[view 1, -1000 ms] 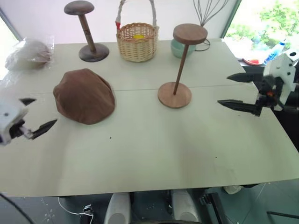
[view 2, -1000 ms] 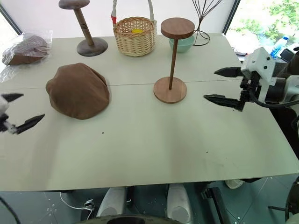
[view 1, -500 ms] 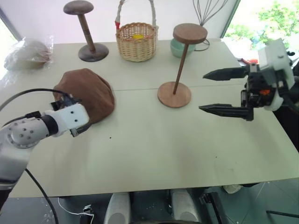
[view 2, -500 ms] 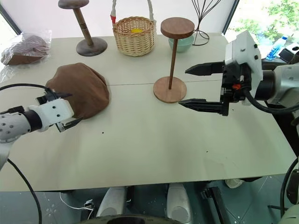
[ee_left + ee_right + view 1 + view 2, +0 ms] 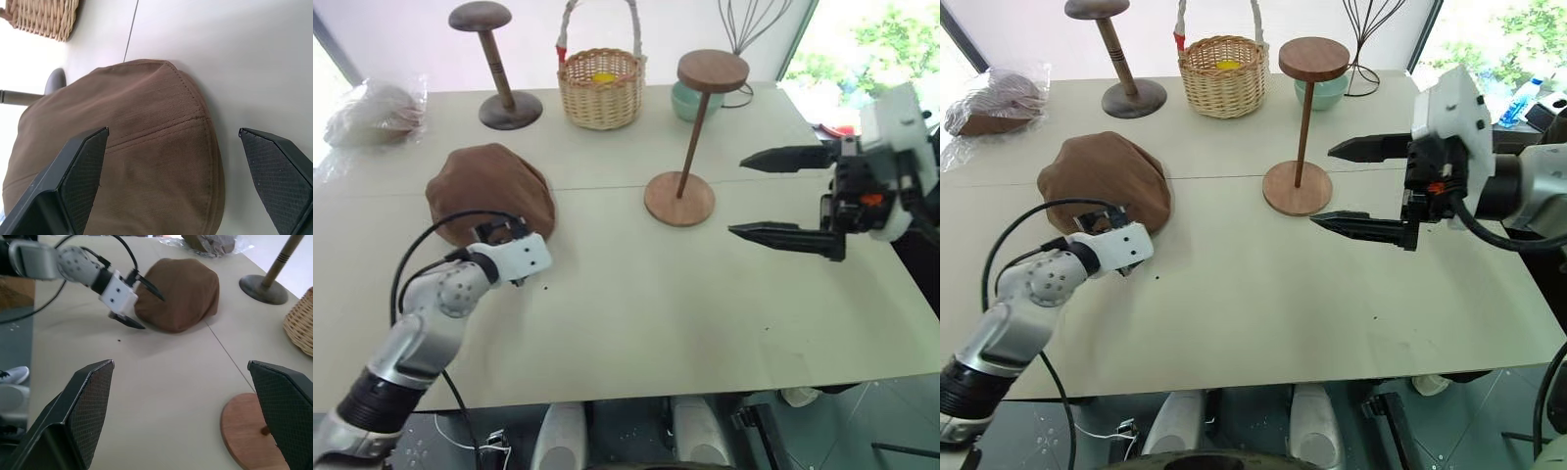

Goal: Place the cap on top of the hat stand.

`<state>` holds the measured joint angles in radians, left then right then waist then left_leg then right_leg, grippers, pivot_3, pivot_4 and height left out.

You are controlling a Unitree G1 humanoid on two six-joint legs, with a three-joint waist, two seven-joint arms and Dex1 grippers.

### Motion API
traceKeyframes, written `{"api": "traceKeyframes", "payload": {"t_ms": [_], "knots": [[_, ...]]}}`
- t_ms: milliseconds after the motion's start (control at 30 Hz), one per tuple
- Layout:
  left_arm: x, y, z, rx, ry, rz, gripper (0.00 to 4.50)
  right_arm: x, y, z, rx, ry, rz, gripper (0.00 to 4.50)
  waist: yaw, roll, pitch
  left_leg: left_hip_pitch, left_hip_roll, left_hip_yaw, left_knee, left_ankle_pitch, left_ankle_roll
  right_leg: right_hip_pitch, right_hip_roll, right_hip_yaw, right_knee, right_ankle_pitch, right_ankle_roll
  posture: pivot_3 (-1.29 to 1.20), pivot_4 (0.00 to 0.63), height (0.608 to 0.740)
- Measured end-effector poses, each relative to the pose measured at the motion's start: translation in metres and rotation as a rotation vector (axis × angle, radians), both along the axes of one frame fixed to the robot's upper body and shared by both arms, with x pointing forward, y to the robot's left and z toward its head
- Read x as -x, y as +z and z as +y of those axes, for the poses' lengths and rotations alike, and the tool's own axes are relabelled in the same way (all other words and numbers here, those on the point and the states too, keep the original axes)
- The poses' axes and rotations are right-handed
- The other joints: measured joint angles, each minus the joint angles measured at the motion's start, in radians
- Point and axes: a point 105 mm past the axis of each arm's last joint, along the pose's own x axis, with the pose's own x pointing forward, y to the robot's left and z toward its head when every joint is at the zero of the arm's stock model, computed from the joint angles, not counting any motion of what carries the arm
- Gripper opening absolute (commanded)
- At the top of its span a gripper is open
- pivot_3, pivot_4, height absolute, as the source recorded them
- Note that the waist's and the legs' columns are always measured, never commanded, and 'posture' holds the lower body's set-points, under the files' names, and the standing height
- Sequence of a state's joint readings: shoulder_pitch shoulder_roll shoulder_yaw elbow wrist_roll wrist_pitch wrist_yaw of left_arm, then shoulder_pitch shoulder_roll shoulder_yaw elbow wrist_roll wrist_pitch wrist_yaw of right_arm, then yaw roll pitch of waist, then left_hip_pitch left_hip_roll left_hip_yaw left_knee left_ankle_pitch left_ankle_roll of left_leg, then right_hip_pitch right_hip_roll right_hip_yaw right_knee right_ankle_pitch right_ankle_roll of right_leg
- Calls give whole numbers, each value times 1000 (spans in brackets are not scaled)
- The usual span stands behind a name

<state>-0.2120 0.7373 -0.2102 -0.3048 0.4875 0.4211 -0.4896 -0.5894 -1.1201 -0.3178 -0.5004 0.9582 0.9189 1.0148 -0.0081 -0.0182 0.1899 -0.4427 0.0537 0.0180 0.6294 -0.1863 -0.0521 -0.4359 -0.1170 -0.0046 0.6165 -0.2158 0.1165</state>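
The cap's broad top spreads wider than the open fingers, so my left gripper should next pinch the cap by its thin stitched rim.
The brown cap lies flat on the left half of the table. My left gripper is open at the cap's near edge, one finger over the fabric and the other low beside the rim. In the left wrist view the cap sits between its fingers. The hat stand stands upright mid-table, its top disc bare. My right gripper hovers open to the right of the stand's base, holding nothing.
Along the far edge of the table stand a darker, shorter stand, a wicker basket, a teal bowl and a wire frame. A clear plastic bag lies at the far left. Open tabletop runs along the near side.
My left arm has swung in from the table's left edge and down to the cap's near rim. My right gripper has shifted a little leftward toward the stand. Both stay open.
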Motion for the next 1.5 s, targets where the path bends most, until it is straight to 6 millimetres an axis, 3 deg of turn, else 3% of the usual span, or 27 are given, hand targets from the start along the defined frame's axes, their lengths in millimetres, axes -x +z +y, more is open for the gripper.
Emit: {"api": "traceKeyframes", "payload": {"t_ms": [400,633,867,967,1100,1200,1233,1500], "knots": [[-32,-11,-9,81,184,-122,4500,3,10,3,-2,13,-33,4478,22,1,-2,7,0,-1,3,0,0,8,0,0,0,1,1,0,150,728],[-50,-11,10,-14,282,-198,4500,1,10,4,-3,17,-33,4478,13,4,-4,9,0,-1,1,0,0,8,0,0,0,1,1,0,150,728],[-52,-10,24,-74,305,-218,4500,-4,10,2,-3,-2,-32,4478,-4,4,-4,9,0,-1,0,0,0,8,0,0,0,1,1,0,150,728],[-52,-11,31,-92,313,-212,3615,-5,10,2,-2,-5,-39,4500,-9,4,-4,10,1,0,-1,0,0,8,0,0,1,1,1,0,150,728],[-51,-19,56,-141,372,-172,1615,-5,11,2,-5,-11,-50,4500,-5,3,-4,9,1,0,-1,0,0,7,0,0,0,0,1,0,150,728],[-54,-6,63,-136,391,-213,199,-6,11,2,-6,-14,-53,4500,4,3,-3,7,0,0,0,0,0,7,0,0,-1,0,1,0,150,728],[-55,-3,65,-139,397,-221,42,-6,11,2,-6,-16,-53,4500,5,3,-3,6,0,0,0,0,0,7,0,0,-1,0,1,0,150,728],[-58,0,68,-157,367,-239,42,-6,9,2,-16,-23,-25,4500,19,3,-3,6,0,0,0,0,0,6,0,0,-2,1,1,0,150,728]]}}
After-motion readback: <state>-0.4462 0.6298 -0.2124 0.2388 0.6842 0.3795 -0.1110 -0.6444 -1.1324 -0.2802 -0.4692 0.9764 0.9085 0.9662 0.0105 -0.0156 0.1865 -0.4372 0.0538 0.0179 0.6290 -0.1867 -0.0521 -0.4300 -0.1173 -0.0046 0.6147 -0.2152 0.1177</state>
